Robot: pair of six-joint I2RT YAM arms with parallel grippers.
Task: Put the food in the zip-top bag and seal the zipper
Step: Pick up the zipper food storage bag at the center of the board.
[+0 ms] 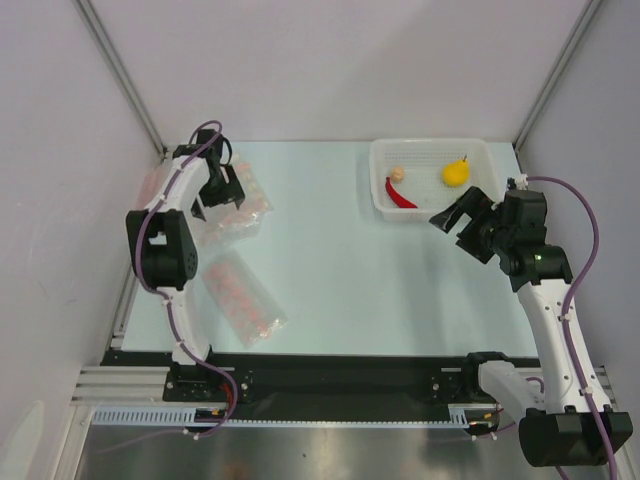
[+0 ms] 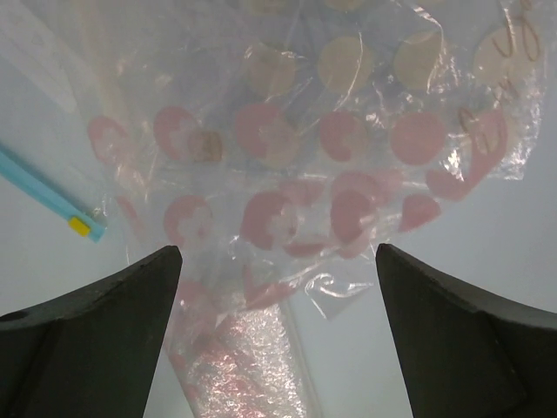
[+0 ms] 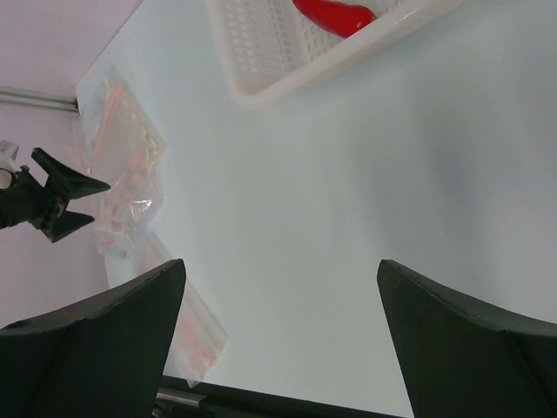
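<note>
The bag's pink-dotted edge [image 1: 230, 234] [image 2: 277, 287] is between the two open fingers of my left gripper. I should close my left gripper on the bag next, without going down much further.
Three food pieces lie in a white tray [image 1: 382, 205]: a red chili pepper [image 1: 400, 192], a small beige bulb [image 1: 397, 173] and a yellow pear-like fruit [image 1: 456, 172]. The chili [image 3: 335, 13] also shows at the top of the right wrist view. My right gripper [image 1: 458, 213] hovers open and empty just off the tray's near right corner. My left gripper [image 1: 222, 200] hangs open over clear plastic at the far left. Between its fingers [image 2: 130, 305] lies crinkly, pink-tinted clear plastic [image 2: 248, 366], possibly the zip-top bag. Its zipper I cannot make out.
Flat clear packets with rows of pink-red and pale rounds lie at the left [image 1: 238, 215], one nearer the front [image 1: 245, 297]. A blue strip with a yellow end [image 2: 54, 206] lies beside them. Grey walls close in left and right, and a black rail runs along the near edge.
</note>
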